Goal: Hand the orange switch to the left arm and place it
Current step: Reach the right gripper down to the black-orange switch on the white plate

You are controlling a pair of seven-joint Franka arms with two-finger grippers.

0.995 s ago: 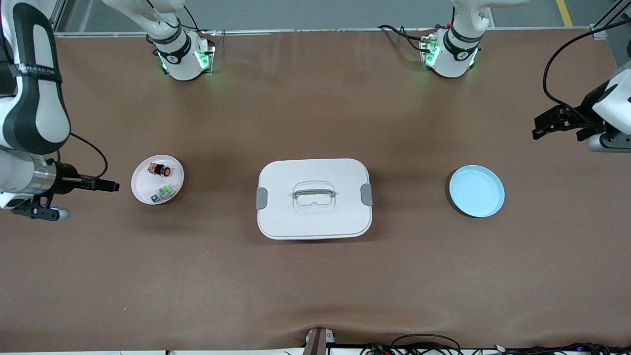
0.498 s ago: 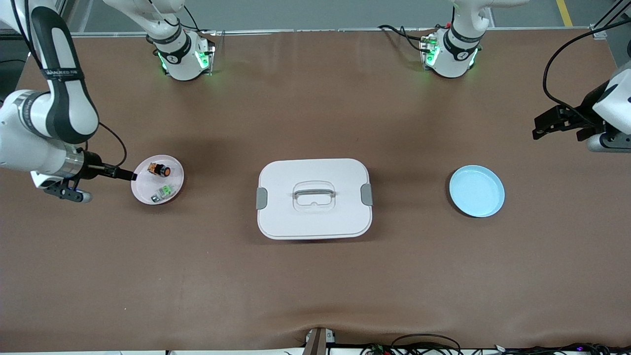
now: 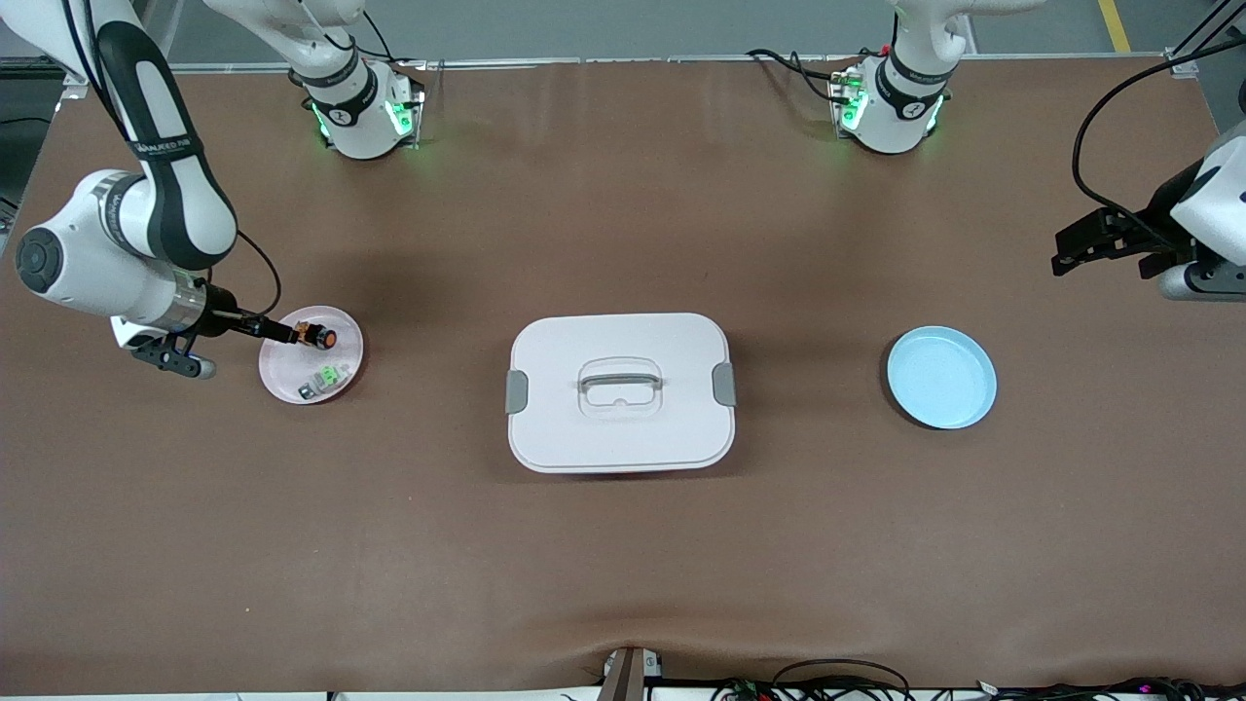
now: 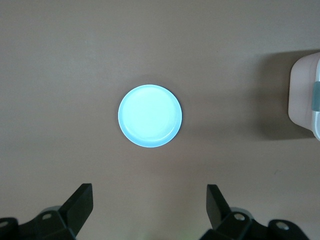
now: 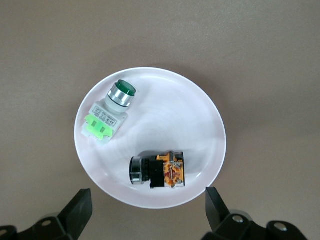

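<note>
My right gripper will grab the orange switch by its silver head and orange end (image 3: pixel 317 337) (image 5: pixel 157 170), so that it can pass the switch to my left arm.
The orange switch (image 3: pixel 317 337) lies on its side in a pale pink plate (image 3: pixel 287 365) toward the right arm's end of the table. In the right wrist view the switch (image 5: pixel 157 172) shows a black body and an orange block. My right gripper (image 3: pixel 282 334) hangs open and empty over the plate's rim, close beside the switch; its fingers (image 5: pixel 82 207) stand wide apart. My left gripper (image 3: pixel 1066 251) waits open and empty in the air at the left arm's end of the table. The white box (image 3: pixel 620 391) sits mid-table between the plates.
A green-and-silver switch (image 3: pixel 326 378) shares the pink plate and shows in the right wrist view (image 5: pixel 110 110). A light blue plate (image 3: pixel 941 377) lies toward the left arm's end; the left wrist view shows it (image 4: pixel 150 116) and a corner of the box (image 4: pixel 305 102).
My right arm has swung in from the table's end, bringing its gripper over the pink plate beside the orange switch. The left arm has not moved.
</note>
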